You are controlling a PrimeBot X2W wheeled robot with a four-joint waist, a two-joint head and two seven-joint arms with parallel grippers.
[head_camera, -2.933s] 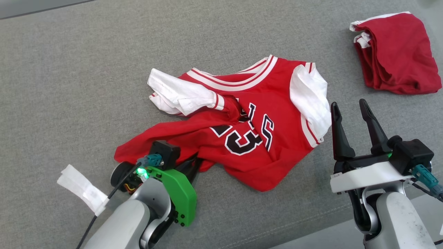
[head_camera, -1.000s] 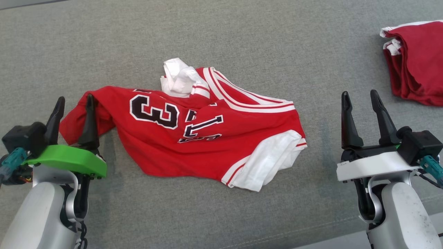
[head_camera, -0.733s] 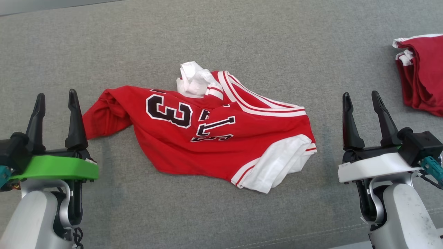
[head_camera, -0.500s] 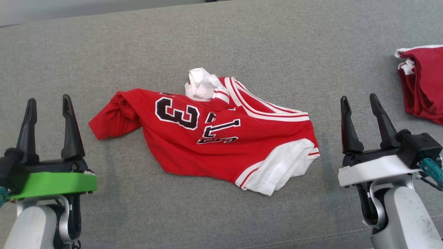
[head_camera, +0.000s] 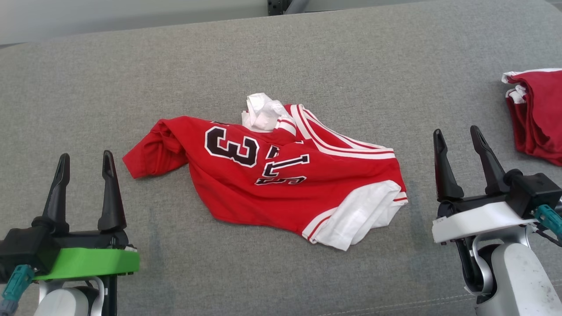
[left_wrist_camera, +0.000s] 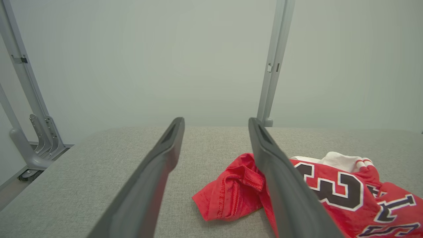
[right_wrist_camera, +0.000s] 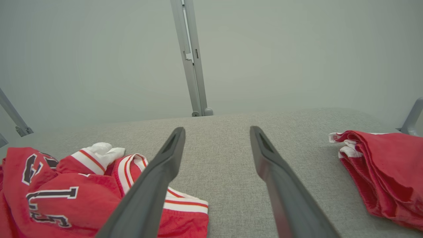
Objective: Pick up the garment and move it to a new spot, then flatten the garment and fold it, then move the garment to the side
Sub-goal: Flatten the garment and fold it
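Observation:
The jersey's black number should spread flat for folding, so the left gripper should next grab the jersey by the raised red fold of its hem (head_camera: 177, 146) (left_wrist_camera: 250, 179).
A crumpled red jersey, the garment (head_camera: 281, 180), lies on the grey surface with its neck to the right, black number and lettering up and white sleeves bunched at its far edge and near right corner. The left wrist view has its red hem corner (left_wrist_camera: 231, 191) beyond the fingers, partly behind the right one. My left gripper (head_camera: 85, 160) stands open at the lower left, clear of the hem, nothing between its fingers. To the right of the jersey, my right gripper (head_camera: 461, 136) stands open and empty; the jersey's collar (right_wrist_camera: 132, 172) lies to its left.
A folded dark red garment (head_camera: 538, 114) with white trim lies at the right edge, also in the right wrist view (right_wrist_camera: 386, 172). The grey cushioned surface (head_camera: 281, 57) stretches wide around the jersey. Metal frame posts (left_wrist_camera: 274, 62) stand behind its far edge.
My left gripper dragged the jersey leftward, turning it, then let go and drew back toward me. The head camera tilted, shifting the whole picture. The right gripper stayed open in place.

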